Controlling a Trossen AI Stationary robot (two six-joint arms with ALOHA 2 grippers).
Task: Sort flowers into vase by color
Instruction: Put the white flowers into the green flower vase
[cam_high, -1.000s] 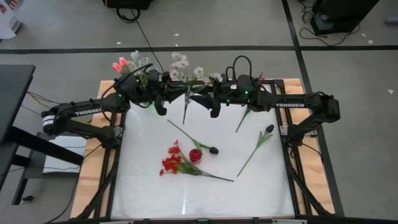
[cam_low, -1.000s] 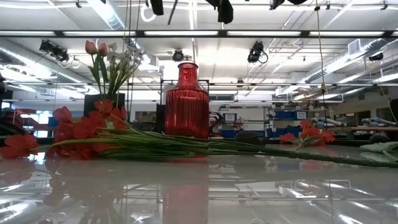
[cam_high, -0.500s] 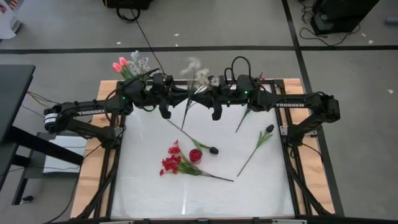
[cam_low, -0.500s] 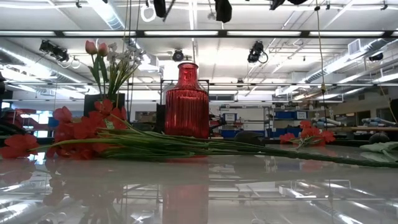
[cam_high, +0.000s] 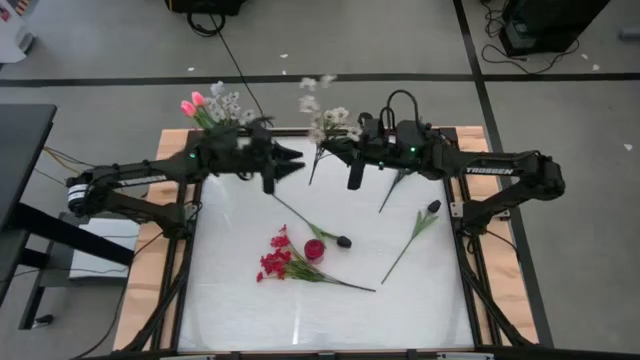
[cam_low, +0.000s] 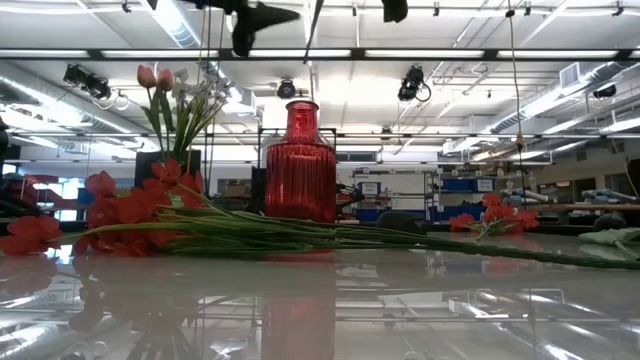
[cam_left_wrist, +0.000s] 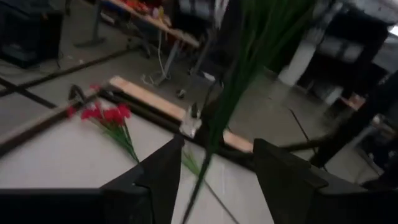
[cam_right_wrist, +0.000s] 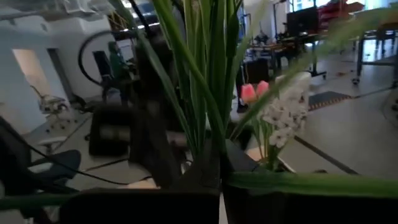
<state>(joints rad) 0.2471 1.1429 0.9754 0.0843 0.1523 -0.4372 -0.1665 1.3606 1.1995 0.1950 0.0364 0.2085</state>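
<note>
Delicate white petals crowd the spray's top, so my left gripper will grab the spray by its bare lower stem (cam_high: 314, 174) (cam_left_wrist: 198, 185) next.
My right gripper (cam_high: 335, 150) is above the table's far edge, shut on a spray of tiny white blossoms (cam_high: 320, 105) with a long green stem. My left gripper (cam_high: 293, 160) is just to its left, open. Its fingers stand on either side of the same stem (cam_left_wrist: 211, 130), apart from it. Red flowers (cam_high: 280, 262) lie on the white table beside the red vase (cam_high: 314, 250). Two dark-budded flowers (cam_high: 343, 241) (cam_high: 433, 207) lie on their sides farther right. Pink tulips (cam_high: 192, 103) and white blossoms stand in a green vase (cam_low: 165, 165) at the far left corner. My right gripper pinches the spray's green stem (cam_right_wrist: 211, 146) between its two shut fingers, along with a few narrow leaves. It comes roughly level from the table's right, across the stem. The flower is lifted clear, blossoms toward the far edge, and its lower stem end (cam_high: 312, 180) hangs free.
Another green stem (cam_high: 392, 192) lies near the right arm. The wooden table frame (cam_high: 170, 300) borders the white surface. The near half of the table (cam_high: 320, 320) has free room.
The white spray has passed from my left gripper to my right. My right gripper has shut on the stem and carried it slightly toward the table's right and far edge. My left gripper has opened, let go and drawn back a little to the left.
</note>
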